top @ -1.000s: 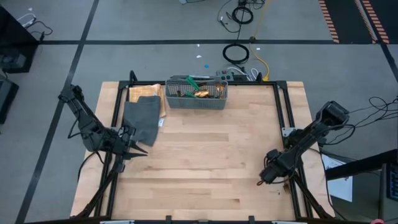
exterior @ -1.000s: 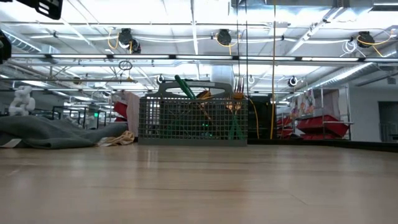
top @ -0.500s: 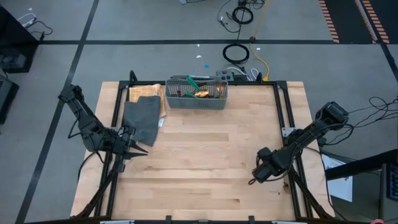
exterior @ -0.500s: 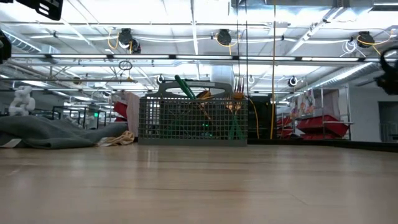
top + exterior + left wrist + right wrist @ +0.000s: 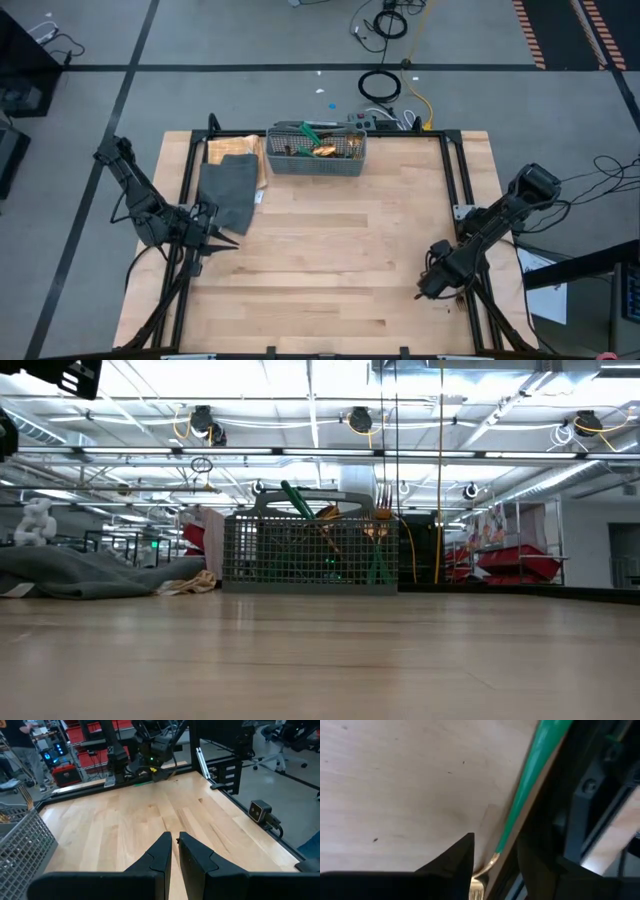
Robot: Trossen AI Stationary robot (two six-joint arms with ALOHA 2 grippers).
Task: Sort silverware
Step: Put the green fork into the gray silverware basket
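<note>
The gold tines show at the head of the utensil, so the robot's right gripper should next grip the utensil by the thin end of its green handle.
Most of the silverware stands in a grey mesh basket at the table's far middle, green handles and gold heads sticking out. One green-handled utensil lies flat on the table along the black right rail. My right gripper is low over it at the near right and open. One finger stands on either side of the utensil's thin neck, and its gold head is near the fingers' base. My left gripper waits slightly open at the table's left, holding nothing.
A grey folded cloth lies at the far left on a tan sheet. A black frame rail runs along the right side, close beside the lying utensil. Bare wood spans the table's middle.
My right gripper has swung a short way toward the table's left, then come back toward the right rail, ending about where it was a second ago. My left arm has kept still.
</note>
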